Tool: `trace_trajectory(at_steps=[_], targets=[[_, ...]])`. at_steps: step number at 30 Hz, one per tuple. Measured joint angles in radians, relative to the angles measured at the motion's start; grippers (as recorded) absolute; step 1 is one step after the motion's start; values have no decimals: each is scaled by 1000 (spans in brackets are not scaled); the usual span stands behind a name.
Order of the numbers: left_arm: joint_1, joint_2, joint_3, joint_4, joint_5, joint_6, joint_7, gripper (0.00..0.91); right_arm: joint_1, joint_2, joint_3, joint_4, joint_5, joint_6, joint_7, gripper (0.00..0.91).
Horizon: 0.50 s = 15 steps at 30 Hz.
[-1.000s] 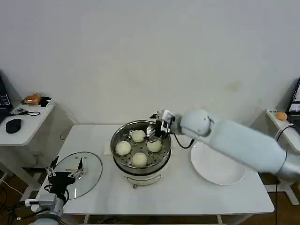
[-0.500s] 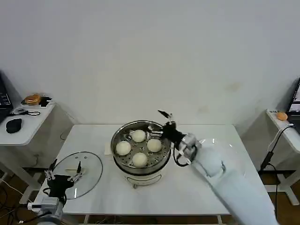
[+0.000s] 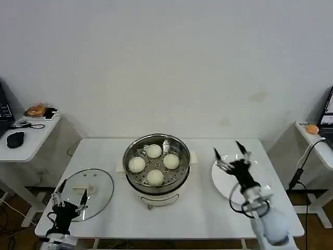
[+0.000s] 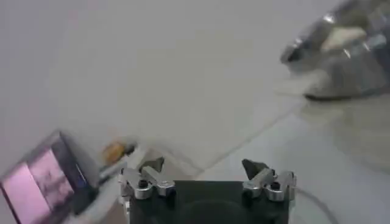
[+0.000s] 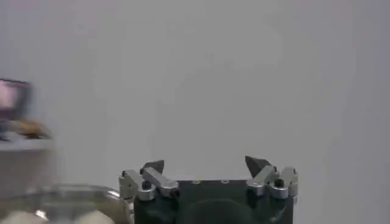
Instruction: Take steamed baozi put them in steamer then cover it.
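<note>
My left gripper picks up the cover by its narrow pale handle [image 3: 84, 189] next. The glass cover [image 3: 96, 195] lies flat and is wider than the open fingertips.
Several cream-white baozi [image 3: 154, 177] lie in the shiny round steamer [image 3: 130, 177] at the table's middle, uncovered. The glass cover [image 3: 96, 195] with its pale handle rests flat on the table to the steamer's left. My left gripper [image 3: 73, 188] hovers open over the cover's near edge, empty. Over the white plate, to the steamer's right, my right gripper [image 3: 229, 151] stands open and holds nothing. The left wrist view has the open left gripper [image 4: 203, 165] with the steamer [image 4: 347, 55] beyond it. In the right wrist view the open right gripper [image 5: 206, 163] points at the wall, and the steamer's rim [image 5: 67, 198] lies off to one side.
A flat white plate [image 3: 260, 195] lies bare at the table's right. A small side table [image 3: 26, 143] at far left carries a black mouse and small items. Another stand with an orange object [image 3: 312, 128] and a cable is at far right.
My right arm has pulled back from the steamer's far rim, swinging right and toward me until its gripper is above the plate. The left gripper has sunk slightly toward the front table edge.
</note>
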Motion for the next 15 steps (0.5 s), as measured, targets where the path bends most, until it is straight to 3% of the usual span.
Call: trace_trajectory(at_steps=[9,15], targets=[[-43,29,18,133,368,-26,-29,907,-135,63,153,34,-21,44,-11,907],[-94,58,33,220,476,-30,-26,907,-191,93,215,54,-24,61,-12,907]])
